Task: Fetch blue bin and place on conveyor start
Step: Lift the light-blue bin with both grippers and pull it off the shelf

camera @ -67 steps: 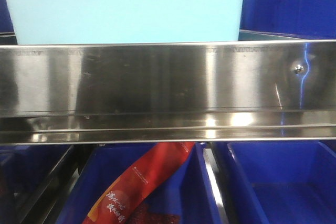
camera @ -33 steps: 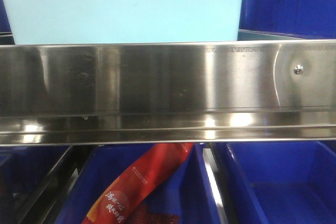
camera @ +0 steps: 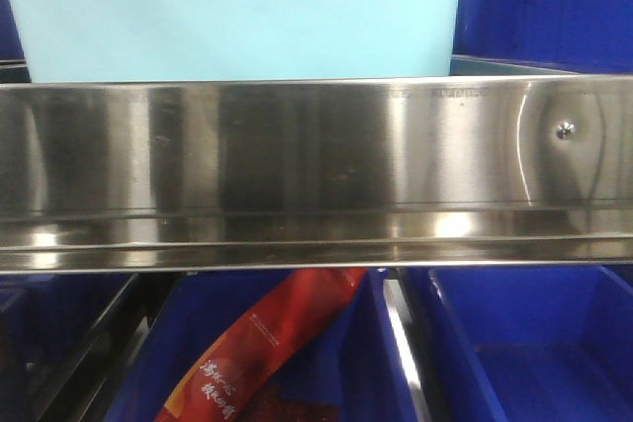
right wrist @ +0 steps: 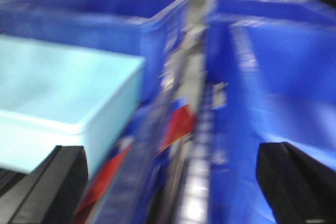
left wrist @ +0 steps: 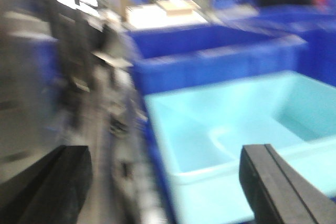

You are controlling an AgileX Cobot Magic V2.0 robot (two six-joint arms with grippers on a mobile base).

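Note:
I need to fetch the light turquoise bin from behind the steel bar (camera: 297, 145) to the conveyor start, so next my right gripper needs to grip the bin by its side rim.
The light cyan blue bin (camera: 237, 17) stands on the upper shelf behind the steel rail, at the top left of the front view. It looks empty in the left wrist view (left wrist: 236, 129), and its right corner shows in the right wrist view (right wrist: 63, 93). My left gripper (left wrist: 165, 184) is open over the bin's left front corner, its right finger above the front rim. My right gripper (right wrist: 170, 184) is open to the right of the bin, over the gap between shelves. The conveyor start is out of view. Both wrist views are blurred.
A stainless-steel shelf rail (camera: 316, 175) spans the front view. Dark blue ribbed bins stand behind (left wrist: 210, 51) and right of the cyan bin (right wrist: 278, 77). Below, a red snack bag (camera: 267, 353) lies in a dark blue bin, with another dark blue bin (camera: 524, 343) beside it.
The reflections on the steel rail shift slightly; the bin and the rail stay in place in the front view.

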